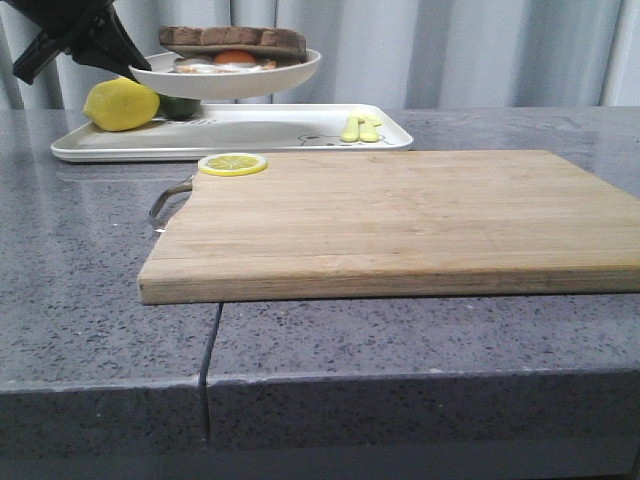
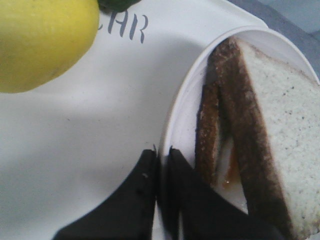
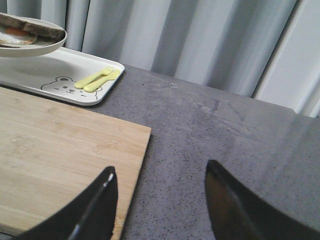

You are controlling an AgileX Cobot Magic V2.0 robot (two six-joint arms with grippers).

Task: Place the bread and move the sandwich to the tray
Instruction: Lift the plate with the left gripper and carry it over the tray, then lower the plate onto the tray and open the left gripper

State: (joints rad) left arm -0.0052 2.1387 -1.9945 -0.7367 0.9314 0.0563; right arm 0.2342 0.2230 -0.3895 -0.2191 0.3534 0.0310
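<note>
My left gripper lowers both plate and sandwich next, since the round plate's base (image 1: 228, 96) hangs above the white tray (image 1: 280, 135) and both would drop if I opened now.
The sandwich (image 1: 232, 45), a fried egg between two brown-crusted slices, lies in a round white plate (image 1: 225, 80) that hangs above the white tray (image 1: 280, 135). The bread (image 2: 285, 125) is the upper slice, pale with a dark crust. My left gripper (image 2: 161, 152) is shut on the plate's rim (image 2: 185, 100), and it shows at the plate's left edge (image 1: 135, 62) in the front view. My right gripper (image 3: 160, 172) stands open and holds nothing, over the right end of the cutting board (image 3: 60, 145) and the grey counter. It does not show in the front view.
A lemon (image 1: 120, 105) and a green item (image 1: 180, 105) sit on the tray's left end, and yellow cutlery (image 1: 361, 129) on its right end. A lemon slice (image 1: 232, 164) rests on the wooden cutting board (image 1: 400, 220). Curtains hang behind the counter.
</note>
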